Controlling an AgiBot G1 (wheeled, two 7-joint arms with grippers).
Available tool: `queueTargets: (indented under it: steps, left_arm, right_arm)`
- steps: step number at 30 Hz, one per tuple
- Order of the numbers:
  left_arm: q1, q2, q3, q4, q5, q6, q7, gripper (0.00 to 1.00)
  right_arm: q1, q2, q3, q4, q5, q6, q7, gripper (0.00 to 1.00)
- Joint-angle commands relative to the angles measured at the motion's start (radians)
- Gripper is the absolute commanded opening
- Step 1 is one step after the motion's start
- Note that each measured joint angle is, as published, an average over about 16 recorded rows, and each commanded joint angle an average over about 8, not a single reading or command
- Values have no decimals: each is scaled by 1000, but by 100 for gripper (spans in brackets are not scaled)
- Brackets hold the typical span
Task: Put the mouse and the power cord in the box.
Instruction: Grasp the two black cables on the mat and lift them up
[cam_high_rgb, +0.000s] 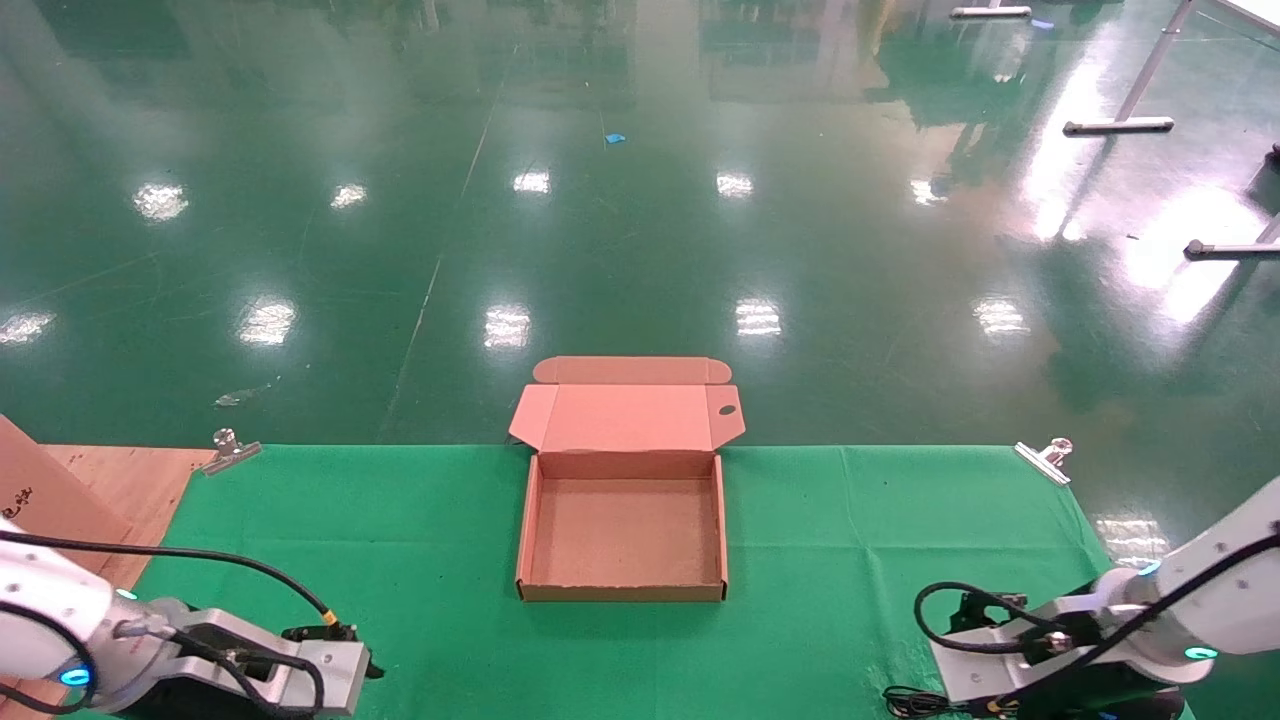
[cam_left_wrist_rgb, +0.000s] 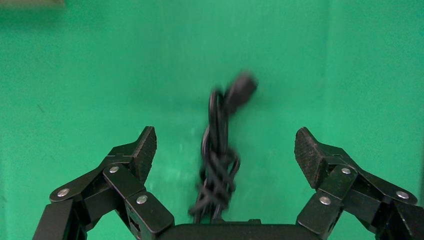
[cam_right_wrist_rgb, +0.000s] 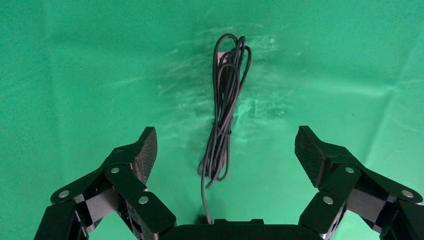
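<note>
The loops of the mouse's coiled wire spread out loosely at both ends. My right gripper will grab the wire by its tied middle (cam_right_wrist_rgb: 223, 125) next.
The box (cam_high_rgb: 621, 590) lies open and empty at the middle of the green cloth, its lid (cam_high_rgb: 625, 415) folded back over the far edge. The power cord (cam_left_wrist_rgb: 218, 155), a black bundle with a round plug end (cam_left_wrist_rgb: 242, 88), lies on the cloth between the fingers of my left gripper (cam_left_wrist_rgb: 225, 134). That gripper is open and touches nothing. My right gripper (cam_right_wrist_rgb: 225, 132) is open too, over a thin black wire bundle (cam_right_wrist_rgb: 225, 115) tied at its middle. The mouse's body is hidden. Both arms sit low at the table's near corners, left arm (cam_high_rgb: 250, 670) and right arm (cam_high_rgb: 1050, 650).
Metal clips (cam_high_rgb: 228, 450) (cam_high_rgb: 1045, 458) pin the cloth at its far corners. A wooden board (cam_high_rgb: 120, 480) and a brown cardboard piece (cam_high_rgb: 30, 500) are at the far left. A loop of thin wire (cam_high_rgb: 905, 700) shows by the right arm. Green floor lies beyond the table.
</note>
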Motion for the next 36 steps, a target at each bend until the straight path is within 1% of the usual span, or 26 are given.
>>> queueTargets:
  steps: [1,6,11,12,13,15,17,19,20,21,23,24,26,28,29,36]
  left_arm:
    - [-19,31,20,53,40,-24,25,100]
    - [-31,82,25,160,50,-70,94,100]
    - [-43,110,15,252,34,-90,150,100]
    - [-47,114,13,268,31,-92,160,98]
    - [-50,117,12,283,30,-94,169,92]
    - [-58,123,15,311,34,-101,188,75]
    - [-65,129,21,335,44,-110,202,51]
    - [-71,136,27,357,55,-121,215,26]
    - [-74,139,31,367,61,-126,221,16]
    - [-76,142,34,377,66,-131,226,10]
    - [-80,147,41,395,77,-142,234,2]
    - [-82,149,44,404,81,-148,238,0]
    - [-84,151,46,421,86,-157,245,0]
    - [-85,151,45,438,84,-164,251,0]
    - [-86,151,43,446,82,-166,255,0]
    - [-91,149,30,486,64,-171,279,0]
  right_arm:
    - [5,-31,-11,-67,-21,29,-31,100]
    - [20,-79,-7,-224,-15,93,-101,100]
    - [47,-109,8,-349,8,128,-175,100]
    - [52,-115,9,-370,11,134,-190,98]
    - [57,-120,10,-390,13,139,-203,93]
    - [65,-130,12,-427,17,147,-229,85]
    - [71,-138,13,-461,20,156,-251,78]
    - [77,-146,15,-491,22,162,-271,67]
    - [79,-149,15,-505,23,166,-280,62]
    - [82,-151,16,-518,25,169,-289,57]
    - [87,-156,17,-542,27,174,-305,40]
    - [90,-159,17,-553,27,177,-312,31]
    - [94,-163,18,-573,27,182,-326,14]
    - [99,-167,18,-591,28,188,-338,3]
    - [101,-169,18,-600,27,191,-343,0]
    - [116,-184,17,-645,26,208,-374,0]
